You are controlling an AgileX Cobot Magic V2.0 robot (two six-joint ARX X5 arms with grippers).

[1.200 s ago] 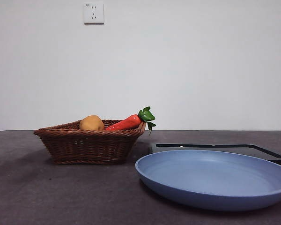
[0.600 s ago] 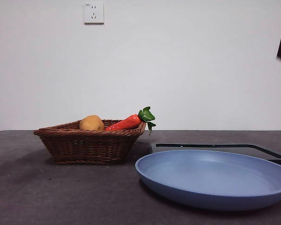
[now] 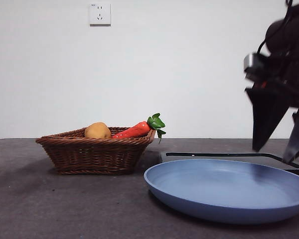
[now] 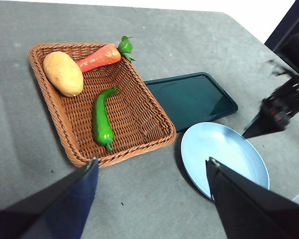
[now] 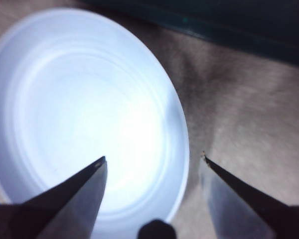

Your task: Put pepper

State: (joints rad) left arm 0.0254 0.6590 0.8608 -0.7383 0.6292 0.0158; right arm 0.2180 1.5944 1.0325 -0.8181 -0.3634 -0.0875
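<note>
My right gripper grabs the blue plate by its rim [image 5: 177,149] next, to move the plate for the pepper.
The pepper [image 4: 102,119], long, glossy and dark green, lies inside the wicker basket [image 4: 132,99] in the left wrist view. The basket's wall [image 3: 94,155] hides it in the front view. My left gripper [image 4: 152,160] is open and empty, high above the table near the basket's front edge. My right gripper [image 3: 271,155] is open and empty, hanging just above the right part of the blue plate [image 3: 189,201]. The right wrist view shows this gripper [image 5: 153,156] over the plate's rim [image 5: 182,129]. It also shows in the left wrist view [image 4: 281,107].
A potato [image 4: 63,73] and a red-orange carrot [image 4: 97,57] lie in the basket with the pepper; both rise above its rim in the front view. A dark green flat tray [image 4: 189,99] lies behind the plate [image 4: 224,154]. A wall socket [image 3: 99,14] is on the back wall.
The right arm has come down from the top right corner of the front view to just above the plate's right side. The basket, the vegetables and the plate have not moved.
</note>
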